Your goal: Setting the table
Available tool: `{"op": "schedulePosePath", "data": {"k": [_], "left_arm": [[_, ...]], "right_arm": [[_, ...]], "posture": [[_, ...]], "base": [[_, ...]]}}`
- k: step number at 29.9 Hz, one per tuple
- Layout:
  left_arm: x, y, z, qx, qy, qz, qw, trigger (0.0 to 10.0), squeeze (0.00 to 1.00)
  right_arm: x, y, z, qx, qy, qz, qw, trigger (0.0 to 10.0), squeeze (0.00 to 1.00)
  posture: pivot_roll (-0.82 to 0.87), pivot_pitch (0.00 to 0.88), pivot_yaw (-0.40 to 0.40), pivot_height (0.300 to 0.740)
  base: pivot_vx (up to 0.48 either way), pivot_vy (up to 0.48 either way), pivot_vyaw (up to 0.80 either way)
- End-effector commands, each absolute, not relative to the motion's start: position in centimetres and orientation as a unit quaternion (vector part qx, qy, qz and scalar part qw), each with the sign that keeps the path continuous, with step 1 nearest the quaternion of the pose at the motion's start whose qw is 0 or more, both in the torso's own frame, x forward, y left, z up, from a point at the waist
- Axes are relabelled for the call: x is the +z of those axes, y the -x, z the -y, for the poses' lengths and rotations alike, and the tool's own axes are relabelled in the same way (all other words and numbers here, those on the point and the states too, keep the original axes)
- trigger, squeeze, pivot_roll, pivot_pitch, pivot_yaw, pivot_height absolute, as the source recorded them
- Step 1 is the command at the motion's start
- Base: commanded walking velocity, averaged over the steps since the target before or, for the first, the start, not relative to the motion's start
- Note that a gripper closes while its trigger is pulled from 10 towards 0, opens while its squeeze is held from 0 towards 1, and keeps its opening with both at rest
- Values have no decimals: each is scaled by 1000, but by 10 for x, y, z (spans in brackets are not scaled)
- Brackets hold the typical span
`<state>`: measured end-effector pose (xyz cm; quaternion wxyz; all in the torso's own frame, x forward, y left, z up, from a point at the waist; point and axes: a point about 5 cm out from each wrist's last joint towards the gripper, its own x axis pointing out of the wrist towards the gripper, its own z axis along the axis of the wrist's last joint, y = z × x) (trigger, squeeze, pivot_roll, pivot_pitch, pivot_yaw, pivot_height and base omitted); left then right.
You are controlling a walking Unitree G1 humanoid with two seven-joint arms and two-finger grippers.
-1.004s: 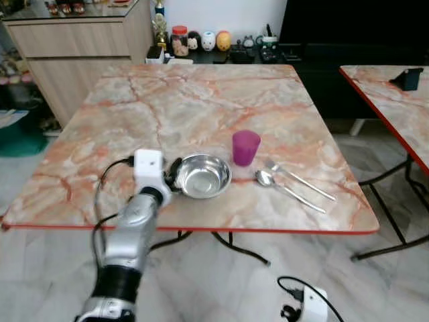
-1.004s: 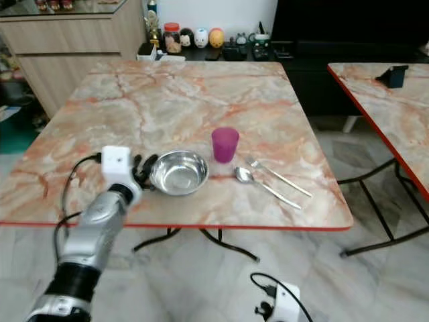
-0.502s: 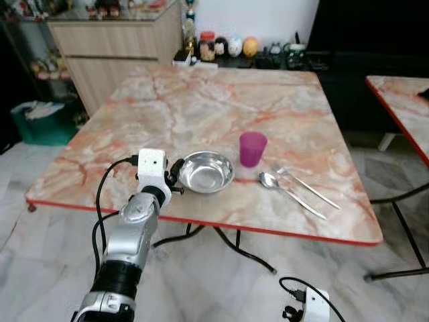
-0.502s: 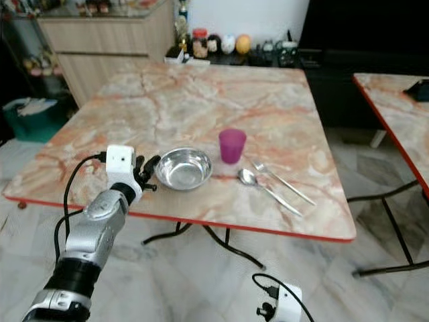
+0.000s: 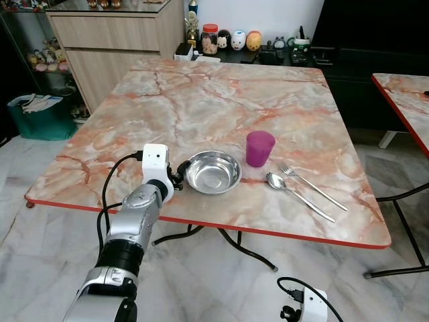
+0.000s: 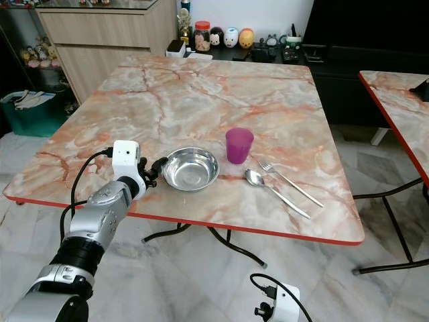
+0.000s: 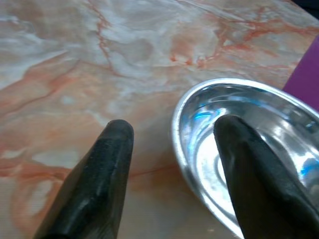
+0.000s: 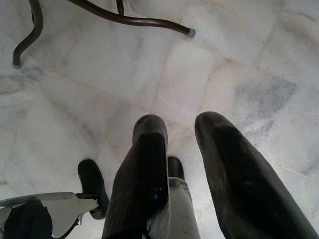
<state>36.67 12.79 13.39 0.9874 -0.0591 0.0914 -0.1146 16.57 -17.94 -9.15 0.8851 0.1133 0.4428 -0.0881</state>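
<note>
The left gripper pinches the bowl by its thin rim (image 5: 188,176) (image 7: 181,158) next, since the bowl's round body spreads wider than the open fingers.
A steel bowl (image 5: 213,172) sits near the front edge of the marble table (image 5: 201,94). To its right stand a purple cup (image 5: 259,147), a spoon (image 5: 295,193) and a fork (image 5: 315,188). My left gripper (image 5: 179,178) is open at the bowl's left rim. In the left wrist view the gripper (image 7: 174,124) straddles that rim, one finger (image 7: 99,184) over the tabletop and the other over the bowl (image 7: 279,144). My right arm (image 5: 305,302) hangs idle below the table edge, and its gripper (image 8: 182,122) points at the floor with a small gap between the fingers.
A wooden cabinet (image 5: 114,40) stands at the back left, with jars and figurines (image 5: 231,40) on a low black unit behind the table. A second marble table (image 5: 410,94) is at the right, and a green bag (image 5: 37,114) lies on the floor at the left.
The whole picture has shifted as the camera moved. My left gripper stays at the bowl's left rim, and the bowl, cup, spoon and fork keep their places.
</note>
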Motion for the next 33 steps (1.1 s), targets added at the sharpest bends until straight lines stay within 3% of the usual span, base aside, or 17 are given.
{"op": "schedulePosePath", "data": {"k": [1, 33], "left_arm": [[139, -372, -126, -113, 57, -93, 988, 10000, 0], [130, -386, -112, -98, -8, -139, 985, 10000, 0]], "right_arm": [[-92, -165, 180, -90, -114, -444, 884, 10000, 0], [-92, -166, 179, -91, -119, -444, 883, 10000, 0]], "posture": [[87, 0, -28, 740], [75, 13, -24, 740]], "base": [[0, 0, 0], [0, 0, 0]]}}
